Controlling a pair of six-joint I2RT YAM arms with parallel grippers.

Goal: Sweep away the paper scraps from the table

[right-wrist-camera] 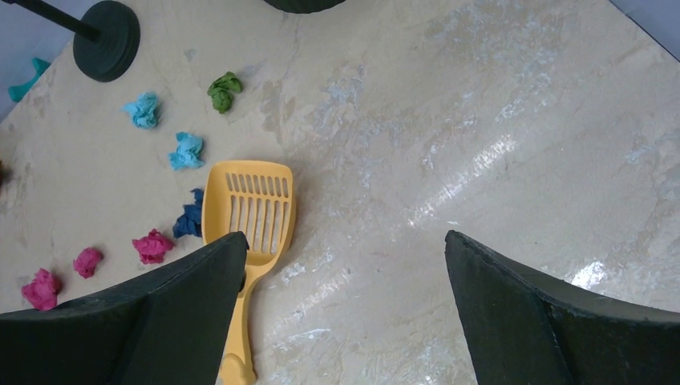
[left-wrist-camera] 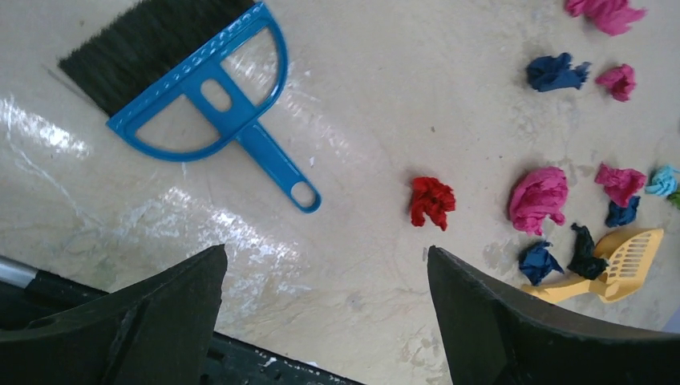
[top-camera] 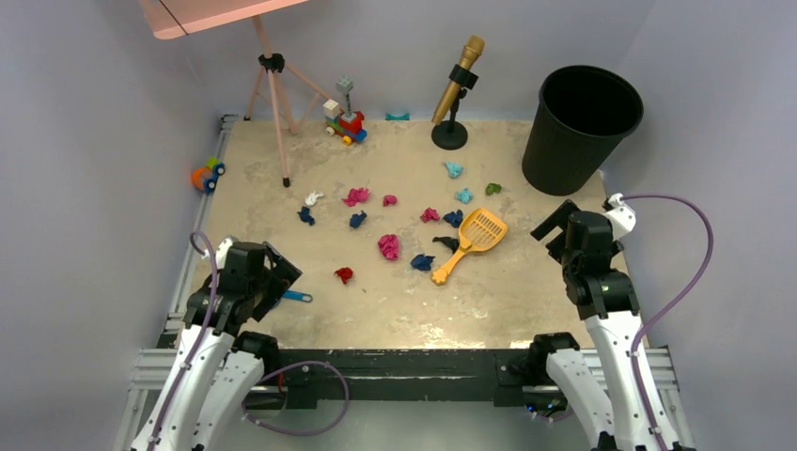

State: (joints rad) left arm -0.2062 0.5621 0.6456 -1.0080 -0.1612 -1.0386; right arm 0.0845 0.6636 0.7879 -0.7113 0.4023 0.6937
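The brush's wide head should stay free to hand over to the right gripper, so the left gripper needs to grab the blue hand brush [left-wrist-camera: 200, 88] across its narrow handle [left-wrist-camera: 277, 167].
Several small paper scraps lie across the middle of the beige table [top-camera: 526, 291]: a red one [top-camera: 344, 274], a large pink one [top-camera: 388, 246], a navy one [top-camera: 422, 262], a teal one [top-camera: 453, 169], a green one [top-camera: 492, 188] and a white one [top-camera: 313, 198]. A yellow slotted scoop [top-camera: 475, 240] lies among them. A blue hand brush [left-wrist-camera: 200, 88] lies at the near left. My left gripper [left-wrist-camera: 326, 250] is open and empty, above the brush, with the red scrap [left-wrist-camera: 431, 200] to its right. My right gripper [right-wrist-camera: 345, 235] is open and empty, right of the scoop [right-wrist-camera: 247, 212].
A black bin [top-camera: 581, 127] stands at the back right. A gold microphone on a stand [top-camera: 456, 89], a toy block train [top-camera: 345, 120] and a pink tripod [top-camera: 273, 94] stand along the back. A toy car [top-camera: 207, 174] sits at the left edge.
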